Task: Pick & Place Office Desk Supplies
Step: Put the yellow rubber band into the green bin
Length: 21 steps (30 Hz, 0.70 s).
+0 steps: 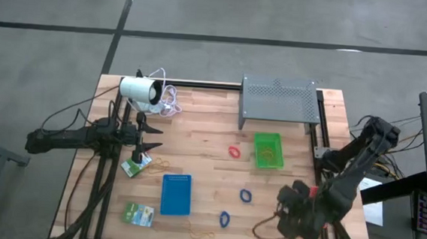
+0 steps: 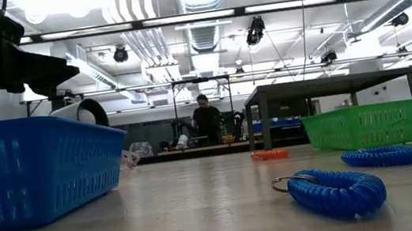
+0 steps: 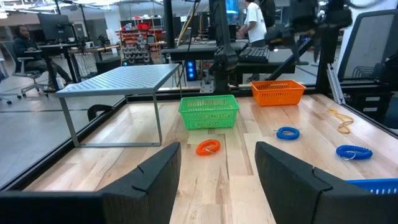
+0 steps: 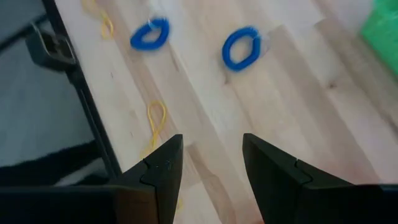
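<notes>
My right gripper will next grip the yellow rubber band. The loose rubber band then gets sorted into the green tray (image 1: 269, 151) (image 4: 384, 31).
Small supplies lie loose on the wooden table: a red loop (image 1: 234, 151), two blue loops (image 1: 246, 196) (image 1: 224, 219), yellow rubber bands (image 1: 204, 233) (image 1: 164, 163) and two green-and-white packets (image 1: 138, 214) (image 1: 136, 165). My right gripper (image 4: 211, 168) hangs open and tilted down over the table's near right part (image 1: 286, 215); below it lie the blue loops (image 4: 240, 46) and a rubber band (image 4: 155, 121), apart from its fingers. At the left edge my left gripper (image 1: 156, 134) (image 3: 217, 155) waits open and level, facing the red loop (image 3: 208, 147).
A blue tray (image 1: 176, 194) sits near the middle front and a green tray (image 1: 268, 150) right of centre. An orange tray (image 3: 278, 92) shows in the left wrist view. A grey perforated stand (image 1: 279, 101) and a white cylinder with cable (image 1: 140, 89) stand at the far edge.
</notes>
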Tool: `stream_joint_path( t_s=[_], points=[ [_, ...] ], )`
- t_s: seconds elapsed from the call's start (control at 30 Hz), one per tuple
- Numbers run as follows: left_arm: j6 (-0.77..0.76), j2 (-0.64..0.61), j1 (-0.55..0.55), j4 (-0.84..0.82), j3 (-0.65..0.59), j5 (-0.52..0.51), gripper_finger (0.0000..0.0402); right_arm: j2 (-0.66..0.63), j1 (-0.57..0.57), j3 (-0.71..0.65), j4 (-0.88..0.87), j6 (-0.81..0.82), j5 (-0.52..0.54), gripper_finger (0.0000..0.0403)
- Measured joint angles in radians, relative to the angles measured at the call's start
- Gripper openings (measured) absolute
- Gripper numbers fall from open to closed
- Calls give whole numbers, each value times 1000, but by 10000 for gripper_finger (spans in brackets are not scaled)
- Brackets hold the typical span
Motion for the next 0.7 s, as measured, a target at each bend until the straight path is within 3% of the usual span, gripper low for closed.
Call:
stream_joint_path(
  t_s=[0.23,0.47,0.7],
  points=[
    [0,0,0,0,0,0,212,127,64,0,90,-2,-5,164],
    [0,0,0,0,0,0,212,233,101,0,170,-3,-109,164],
    [0,0,0,0,0,0,212,297,160,0,273,-5,-107,164]
  ],
)
